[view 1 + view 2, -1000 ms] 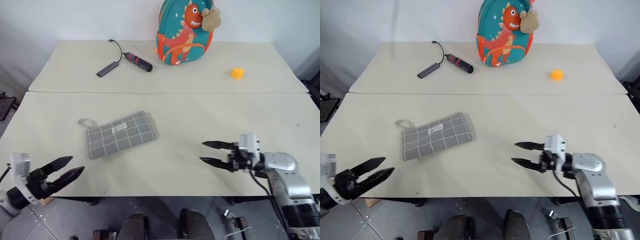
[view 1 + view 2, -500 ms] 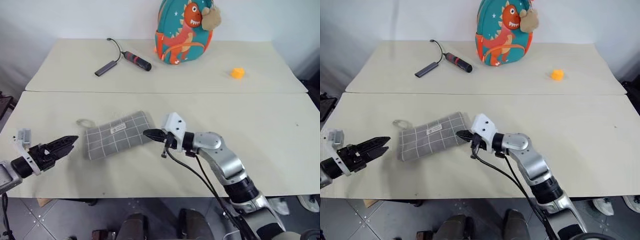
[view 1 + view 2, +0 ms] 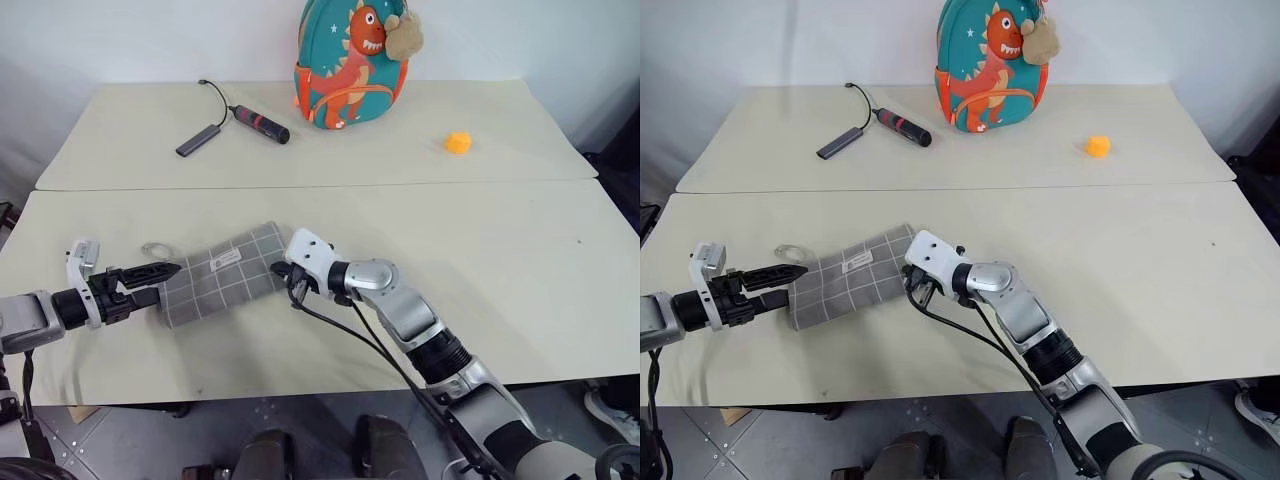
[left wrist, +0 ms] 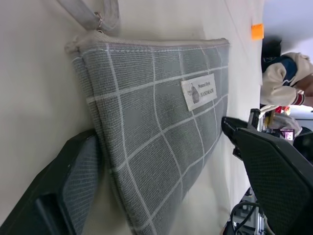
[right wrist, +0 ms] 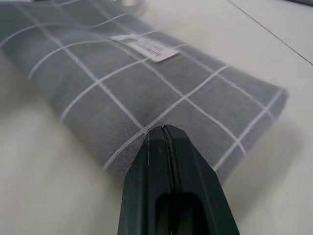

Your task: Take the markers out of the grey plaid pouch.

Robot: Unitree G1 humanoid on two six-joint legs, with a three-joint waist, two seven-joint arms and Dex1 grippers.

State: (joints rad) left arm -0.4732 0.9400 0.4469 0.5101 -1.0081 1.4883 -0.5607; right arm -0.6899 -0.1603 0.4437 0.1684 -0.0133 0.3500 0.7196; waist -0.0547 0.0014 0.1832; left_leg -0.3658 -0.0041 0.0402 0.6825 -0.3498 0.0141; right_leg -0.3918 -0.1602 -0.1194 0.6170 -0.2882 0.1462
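Observation:
My left gripper is going to hold the pouch by its short edge beside the cord loop, so its zippered top (image 3: 226, 243) (image 4: 151, 45) stays free for the markers.
The grey plaid pouch (image 3: 222, 274) lies flat on the near table, slanted, with its white label (image 4: 199, 91) up and its cord loop (image 3: 155, 249) at the left end. My left gripper (image 3: 157, 281) is open, its two fingers (image 4: 73, 186) straddling the pouch's left end at table height. My right gripper (image 3: 285, 272) is shut, and its fingertips (image 5: 164, 131) touch the fabric at the right end; no fabric shows between them. The markers are hidden.
On the far table stand a teal dinosaur backpack (image 3: 350, 65), a red-and-black stick with a cable (image 3: 258, 123), a grey adapter (image 3: 195, 144) and a small orange object (image 3: 458, 142). A seam (image 3: 420, 183) divides the two tables.
My right gripper swept left across the near table to the pouch's right end and shut. My left gripper came forward and rolled to straddle the left end. The camera shifted slightly.

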